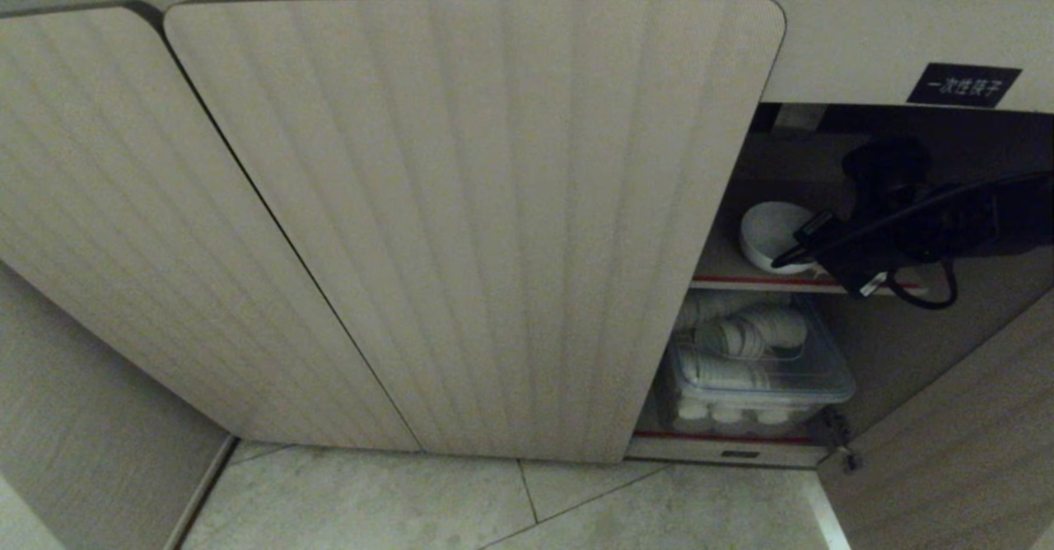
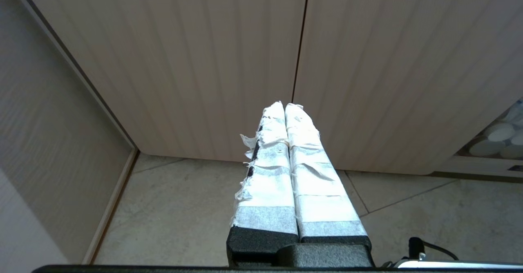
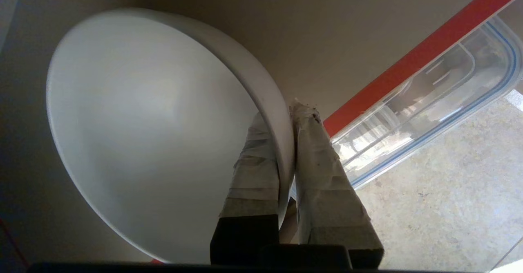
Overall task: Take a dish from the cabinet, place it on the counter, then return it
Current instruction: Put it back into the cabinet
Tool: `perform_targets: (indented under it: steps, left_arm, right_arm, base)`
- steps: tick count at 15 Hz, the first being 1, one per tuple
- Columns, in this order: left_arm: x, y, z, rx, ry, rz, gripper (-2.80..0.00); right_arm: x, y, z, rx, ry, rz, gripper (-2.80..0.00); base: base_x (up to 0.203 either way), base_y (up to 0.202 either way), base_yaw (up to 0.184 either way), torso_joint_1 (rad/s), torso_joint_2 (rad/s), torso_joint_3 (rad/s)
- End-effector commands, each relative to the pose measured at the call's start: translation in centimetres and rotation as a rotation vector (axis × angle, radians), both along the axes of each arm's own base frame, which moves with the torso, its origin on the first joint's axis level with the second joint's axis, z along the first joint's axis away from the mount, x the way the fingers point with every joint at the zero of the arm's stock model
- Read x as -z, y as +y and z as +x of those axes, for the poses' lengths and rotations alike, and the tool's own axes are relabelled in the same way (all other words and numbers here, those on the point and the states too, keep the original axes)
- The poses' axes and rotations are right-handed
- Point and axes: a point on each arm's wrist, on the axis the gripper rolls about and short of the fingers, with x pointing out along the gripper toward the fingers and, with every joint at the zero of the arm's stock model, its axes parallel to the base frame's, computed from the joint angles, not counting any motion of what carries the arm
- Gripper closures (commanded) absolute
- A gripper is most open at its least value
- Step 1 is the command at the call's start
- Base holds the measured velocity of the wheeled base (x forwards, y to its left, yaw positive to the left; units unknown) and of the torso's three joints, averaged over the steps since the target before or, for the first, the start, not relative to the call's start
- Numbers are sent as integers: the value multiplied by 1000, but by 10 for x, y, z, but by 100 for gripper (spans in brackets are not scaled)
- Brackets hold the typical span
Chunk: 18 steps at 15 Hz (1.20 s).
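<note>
The robot's right gripper needs to let go of the white bowl now: the bowl is low over the red-edged shelf [image 1: 741, 281], behind the shelf's front edge in the head view, so it would stand.
The dish [image 1: 770, 233], a plain white bowl, is on the upper, red-edged shelf [image 1: 741, 281] inside the open right side of the beige ribbed cabinet [image 1: 461, 221]. My right gripper [image 1: 811, 245] reaches into the opening from the right. In the right wrist view it [image 3: 284, 119] is shut on the dish's [image 3: 155, 130] rim, one taped finger inside the bowl and one outside. My left gripper [image 2: 284, 106] is parked low in front of the closed doors, its taped fingers pressed together on nothing. The counter is out of view.
A clear plastic lidded box [image 1: 757, 377] of small white cups fills the lower shelf, under the dish. A black label with white characters [image 1: 963, 85] sits above the opening. The open door panel [image 1: 972, 418] stands at the right. Tiled floor [image 1: 494, 505] lies below.
</note>
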Motion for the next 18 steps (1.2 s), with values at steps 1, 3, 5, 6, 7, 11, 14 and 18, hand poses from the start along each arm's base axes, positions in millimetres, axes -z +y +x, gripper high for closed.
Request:
perform_targets:
  steps: [1, 3, 5, 6, 7, 11, 14, 18]
  left_arm:
    - [0, 0, 0, -1, 0, -1, 0]
    - [0, 0, 0, -1, -2, -1, 0]
    - [0, 0, 0, -1, 0, -1, 0]
    - [0, 0, 0, -1, 0, -1, 0]
    - [0, 0, 0, -1, -1, -1, 0]
    - [0, 0, 0, -1, -1, -1, 0]
    - [0, 0, 0, -1, -2, -1, 0]
    - [0, 0, 0, -1, -2, -1, 0]
  right_arm:
    - [2, 0, 0, 5, 5, 3, 0]
    - [1, 0, 1, 4, 4, 4, 0]
    - [1, 0, 1, 4, 4, 4, 0]
    - [1, 1, 1, 3, 3, 4, 0]
    - [1, 0, 1, 4, 2, 4, 0]
    - [2, 0, 1, 5, 4, 3, 0]
    - [0, 1, 2, 4, -1, 3, -280]
    - [3, -1, 3, 35, 2, -18, -280]
  base:
    - [0, 0, 0, 0, 0, 0]
    - [0, 0, 0, 0, 0, 0]
    - [0, 0, 0, 0, 0, 0]
    - [0, 0, 0, 0, 0, 0]
    - [0, 0, 0, 0, 0, 0]
    - [0, 0, 0, 0, 0, 0]
    - [0, 0, 0, 0, 0, 0]
    - [0, 0, 0, 0, 0, 0]
